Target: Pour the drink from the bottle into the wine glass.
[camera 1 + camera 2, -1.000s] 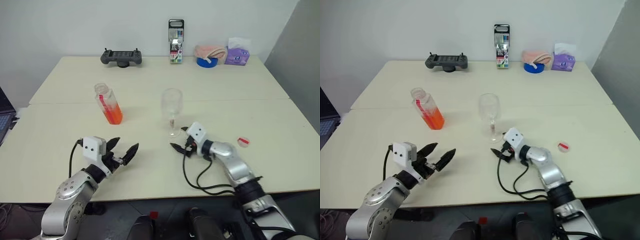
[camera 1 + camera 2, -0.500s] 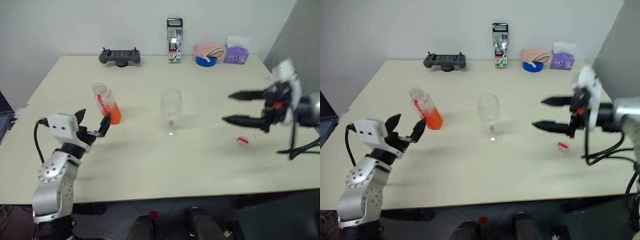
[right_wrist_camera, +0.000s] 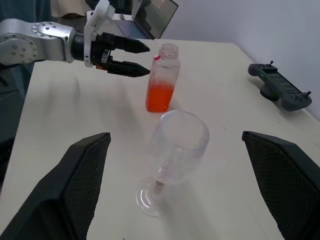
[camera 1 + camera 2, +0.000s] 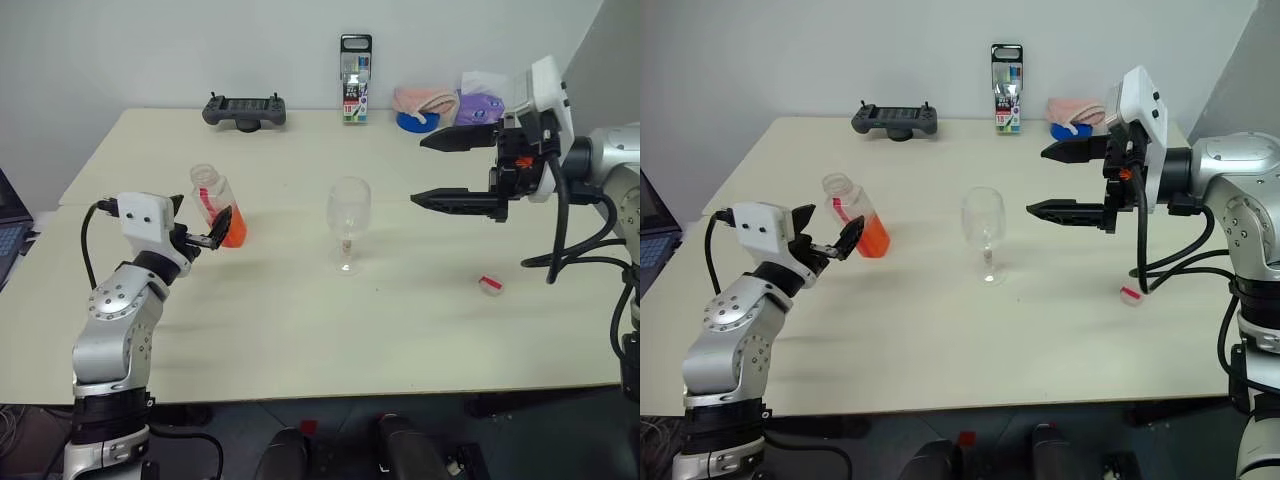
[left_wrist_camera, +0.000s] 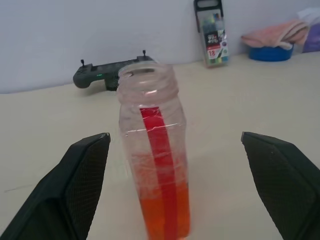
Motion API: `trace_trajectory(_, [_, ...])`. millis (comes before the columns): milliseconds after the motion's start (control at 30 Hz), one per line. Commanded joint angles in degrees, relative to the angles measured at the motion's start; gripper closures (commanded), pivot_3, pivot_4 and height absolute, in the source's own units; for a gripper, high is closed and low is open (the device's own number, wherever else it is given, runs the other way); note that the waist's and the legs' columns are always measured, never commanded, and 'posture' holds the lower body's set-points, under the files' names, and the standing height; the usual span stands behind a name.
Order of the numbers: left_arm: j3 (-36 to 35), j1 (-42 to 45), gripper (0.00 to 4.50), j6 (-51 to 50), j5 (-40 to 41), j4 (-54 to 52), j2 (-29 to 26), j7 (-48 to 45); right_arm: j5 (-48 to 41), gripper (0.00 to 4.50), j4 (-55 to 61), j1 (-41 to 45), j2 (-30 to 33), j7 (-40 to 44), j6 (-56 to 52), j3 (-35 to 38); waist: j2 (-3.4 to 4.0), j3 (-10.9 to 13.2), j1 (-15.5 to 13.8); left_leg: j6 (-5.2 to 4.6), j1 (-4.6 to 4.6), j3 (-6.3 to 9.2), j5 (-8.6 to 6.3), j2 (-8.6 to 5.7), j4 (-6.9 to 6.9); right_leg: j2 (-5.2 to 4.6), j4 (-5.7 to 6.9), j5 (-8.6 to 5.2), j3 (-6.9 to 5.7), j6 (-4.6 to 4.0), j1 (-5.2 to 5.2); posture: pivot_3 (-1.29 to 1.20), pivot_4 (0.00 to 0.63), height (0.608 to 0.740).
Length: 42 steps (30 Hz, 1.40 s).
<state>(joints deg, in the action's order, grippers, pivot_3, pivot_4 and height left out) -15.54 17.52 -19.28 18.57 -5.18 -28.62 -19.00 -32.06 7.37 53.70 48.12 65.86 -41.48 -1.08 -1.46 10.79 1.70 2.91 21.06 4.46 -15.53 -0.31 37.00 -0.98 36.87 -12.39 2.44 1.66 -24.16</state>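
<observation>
Next, my left gripper grabs the bottle by its body below the neck (image 4: 222,207), to keep the bottle's opening (image 4: 203,171) free to pour into the wine glass.
The bottle (image 4: 217,205) stands uncapped on the left half of the table, with the orange-red drink (image 5: 167,215) filling its lower part. The wine glass (image 4: 348,215) is upright and empty near the table's middle. My left gripper (image 4: 203,212) is open just on the near-left side of the bottle. In the left wrist view the bottle stands ahead between the fingers (image 5: 85,172), untouched. My right gripper (image 4: 418,172) hangs open in the air to the right of the glass, higher than its rim and pointing at it.
A small red-and-white cap (image 4: 490,284) lies on the table right of the glass. Along the far edge are a game controller (image 4: 244,110), a marker pack (image 4: 354,80), a blue roll with a pink cloth (image 4: 415,108) and a purple tissue pack (image 4: 478,100).
My left gripper rose and moved forward up to the bottle. My right gripper lifted off the table by the glass's foot and swung up to the right. Both stayed open.
</observation>
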Motion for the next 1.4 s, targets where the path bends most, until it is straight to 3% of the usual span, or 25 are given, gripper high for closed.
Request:
trace_trajectory(33, [-0.8, 2.8, 0.0, 3.2, -1.4, 1.6, 1.0, 1.7, 0.7, 0.01, 0.5, 1.1, 0.3, 0.2, 1.5, 0.6, 0.0, 0.0, 0.0, 0.0, 0.02, 0.02, 0.0, 0.0, 0.0, -0.02, -0.01, 0.01, -0.03, -0.01, -0.01, 0.0, 0.15, 0.74])
trace_trajectory(567, [0.4, 18.1, 0.0, 11.4, -2.3, 25.1, 2.4, -3.6, 0.7, 0.01, 2.0, -1.1, -0.5, -0.3, -1.9, -1.4, 0.0, 0.0, 0.0, 0.01, 0.04, 0.03, 0.0, -0.05, 0.04, -0.05, 0.03, -0.1, -0.06, 0.18, -0.02, 0.0, 0.15, 0.74])
trace_trajectory(900, [0.7, 21.0, 0.0, 16.7, -2.8, 32.5, 3.6, -4.7, 1.5, 0.01, 2.4, -0.7, -1.4, -3.3, -2.4, -0.8, -0.01, 0.0, 0.0, 0.01, 0.06, 0.09, -0.01, -0.06, 0.03, -0.06, 0.04, 0.03, -0.1, 0.01, -0.02, 0.0, 0.15, 0.74])
trace_trajectory(1033, [0.4, 20.7, 1.4, 17.5, -2.6, 32.4, 3.6, -4.8, 1.3, 0.0, 3.4, -1.9, -1.3, -4.0, -2.3, -0.3, -0.01, 0.0, 0.0, 0.01, 0.06, 0.09, -0.01, -0.06, 0.03, -0.06, 0.04, 0.03, -0.09, 0.01, -0.02, 0.0, 0.15, 0.74])
trace_trajectory(1100, [0.4, 20.5, 1.67, 17.7, -2.6, 32.3, 3.4, -4.9, 1.4, 0.0, 4.2, -2.7, -1.2, -4.5, -2.3, -0.3, -0.01, 0.0, 0.0, 0.01, 0.06, 0.1, 0.0, -0.06, 0.04, -0.06, 0.04, 0.03, -0.1, 0.01, -0.02, 0.0, 0.15, 0.74])
trace_trajectory(1167, [0.3, 21.9, 2.25, 18.1, -2.8, 33.3, 2.6, -5.2, 1.4, 0.0, 4.8, -4.3, -1.8, -6.8, -1.8, 1.5, -0.01, 0.0, 0.0, 0.01, 0.07, 0.1, 0.0, -0.07, 0.04, -0.06, 0.04, 0.03, -0.1, 0.01, -0.02, 0.0, 0.15, 0.74])
trace_trajectory(1400, [4.1, 29.0, 2.35, 17.4, -4.7, 32.1, -1.7, -12.0, -1.7, 0.0, 10.5, -13.2, -2.9, -14.5, -5.5, 9.0, -0.19, 0.1, 0.0, 0.01, 0.19, 0.17, 0.0, -0.07, 0.06, -0.06, 0.07, 0.04, -0.18, 0.01, -0.08, 0.0, 0.15, 0.74])
